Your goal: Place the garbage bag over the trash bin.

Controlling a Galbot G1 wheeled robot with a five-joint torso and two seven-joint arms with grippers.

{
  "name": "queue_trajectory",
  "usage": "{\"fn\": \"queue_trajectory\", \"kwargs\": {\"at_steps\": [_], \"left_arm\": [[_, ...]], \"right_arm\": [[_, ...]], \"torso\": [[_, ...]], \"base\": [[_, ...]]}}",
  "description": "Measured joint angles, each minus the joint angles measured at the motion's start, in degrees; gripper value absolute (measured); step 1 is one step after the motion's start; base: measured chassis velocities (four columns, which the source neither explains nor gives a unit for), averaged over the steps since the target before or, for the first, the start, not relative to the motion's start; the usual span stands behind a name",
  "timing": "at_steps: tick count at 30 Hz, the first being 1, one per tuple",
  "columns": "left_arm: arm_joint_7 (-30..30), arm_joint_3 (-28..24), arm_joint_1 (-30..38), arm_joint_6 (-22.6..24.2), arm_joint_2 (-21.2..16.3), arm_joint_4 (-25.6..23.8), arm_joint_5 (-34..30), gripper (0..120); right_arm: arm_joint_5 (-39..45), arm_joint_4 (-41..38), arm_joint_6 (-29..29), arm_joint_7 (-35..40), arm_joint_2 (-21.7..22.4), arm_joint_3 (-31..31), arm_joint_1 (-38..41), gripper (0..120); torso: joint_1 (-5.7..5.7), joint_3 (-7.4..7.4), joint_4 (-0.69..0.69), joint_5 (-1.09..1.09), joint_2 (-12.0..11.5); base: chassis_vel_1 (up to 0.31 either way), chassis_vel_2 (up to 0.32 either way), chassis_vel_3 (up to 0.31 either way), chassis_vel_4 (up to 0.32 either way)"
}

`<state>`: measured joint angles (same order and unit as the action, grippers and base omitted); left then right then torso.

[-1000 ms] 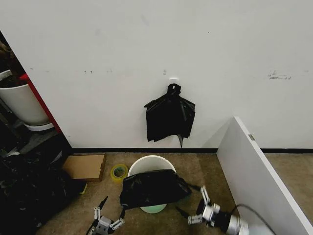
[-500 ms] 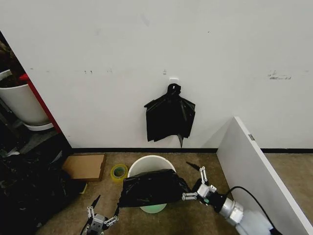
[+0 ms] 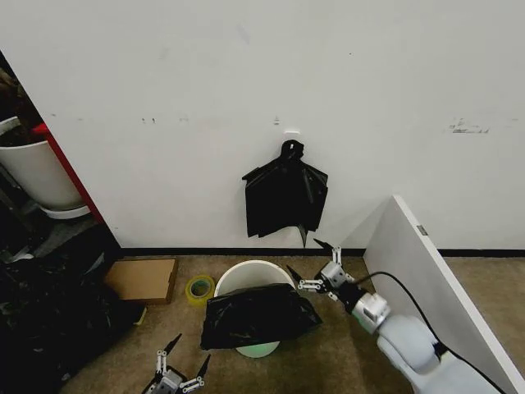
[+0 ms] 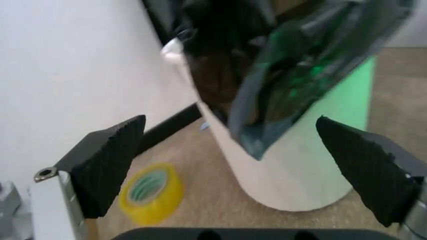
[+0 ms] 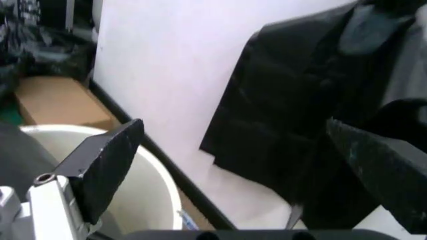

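Observation:
I should grab the bag by its loose corner with my left gripper next, because that corner hangs down over the side of the bin in front of my open fingers.
The cream-white trash bin stands on the floor by the wall, its greenish base showing below. The black garbage bag lies crumpled over the bin's near half, and the far part of the rim is bare. My right gripper hangs open just right of the bin's far rim, holding nothing. In the right wrist view the bin's rim is close below the gripper. My left gripper is open, low in front of the bin on its left. The left wrist view has bag and bin ahead.
A knotted bunch of black bags hangs on the wall above the bin. A yellow tape roll and a cardboard box lie left of it. A white panel stands on the right, a white pot far left.
My right gripper has moved up and towards the wall, from low beside the bag to the bin's far right rim. The left gripper stayed low. The bag has hardly shifted.

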<state>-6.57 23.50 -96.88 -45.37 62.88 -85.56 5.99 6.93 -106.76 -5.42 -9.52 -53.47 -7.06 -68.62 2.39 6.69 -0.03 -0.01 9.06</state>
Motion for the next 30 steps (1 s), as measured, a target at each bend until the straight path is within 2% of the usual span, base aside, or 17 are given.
{"fn": "queue_trajectory", "kwargs": {"at_steps": [5, 9, 11, 13, 15, 18, 19, 23, 24, 30], "left_arm": [[-1.1, 2.4, 0.8, -2.1, 0.6, 1.1, 4.9, 100], [-1.1, 4.0, 0.3, -2.2, 1.1, -0.7, 4.3, 100], [-1.3, 4.2, 0.2, -2.2, 1.2, -0.9, 4.2, 100], [-3.9, 5.5, -0.5, -2.2, 1.3, -2.6, 2.1, 100], [-9.8, 7.1, -1.2, -2.2, 1.5, -4.7, -2.3, 100], [-14.2, 9.3, -1.6, -2.1, 2.3, -7.1, -7.5, 100], [-14.2, 9.3, -1.6, -2.1, 2.3, -7.1, -7.5, 100], [-14.4, 9.6, -1.9, -2.0, 2.9, -8.5, -8.4, 100], [-14.4, 9.6, -1.9, -2.0, 2.9, -8.7, -8.5, 100], [-13.8, 9.6, -1.7, -1.9, 3.5, -9.4, -8.4, 100]], "right_arm": [[-1.9, 4.5, 2.7, -1.9, -0.7, 3.8, 5.9, 100], [-2.2, 7.3, 10.4, -7.9, -1.4, 6.6, 11.1, 100], [-2.2, 7.3, 10.7, -8.1, -1.4, 6.6, 11.2, 100], [-2.2, 8.1, 15.9, -12.8, -2.1, 7.3, 14.0, 100], [-1.6, 9.6, 21.1, -15.5, -3.1, 9.1, 17.7, 100], [2.9, 12.4, 29.8, -14.6, -5.5, 11.3, 22.2, 100], [2.9, 12.4, 29.8, -14.6, -5.5, 11.3, 22.2, 100], [9.3, 13.8, 43.2, -11.5, -7.9, 11.5, 24.9, 100], [10.2, 13.9, 45.1, -11.2, -8.2, 11.3, 25.1, 100], [12.8, 15.8, 48.2, -10.8, -9.2, 10.6, 25.6, 100]], "torso": [[0.00, 0.00, 0.02, 0.00, 0.0], [0.00, 0.00, 0.02, -0.01, 0.0], [0.00, 0.00, 0.02, -0.01, 0.0], [0.00, 0.00, 0.01, 0.01, 0.0], [0.00, 0.00, 0.02, 0.00, 0.0], [0.00, 0.00, 0.02, 0.00, 0.0], [0.00, 0.00, 0.02, 0.00, 0.0], [0.00, 0.00, 0.03, 0.00, 0.0], [0.00, 0.00, 0.03, 0.00, 0.0], [0.00, -0.01, 0.01, 0.00, 0.0]], "base": [[0.000, 0.000, 0.000, 0.000], [0.000, 0.000, 0.000, 0.000], [0.000, 0.000, 0.000, 0.000], [0.000, 0.000, 0.000, 0.000], [0.000, 0.000, 0.000, 0.000], [0.000, 0.000, 0.000, 0.000], [0.000, 0.000, 0.000, 0.000], [0.000, 0.000, 0.000, 0.000], [0.000, 0.000, 0.000, 0.000], [0.000, 0.000, 0.000, 0.000]]}}
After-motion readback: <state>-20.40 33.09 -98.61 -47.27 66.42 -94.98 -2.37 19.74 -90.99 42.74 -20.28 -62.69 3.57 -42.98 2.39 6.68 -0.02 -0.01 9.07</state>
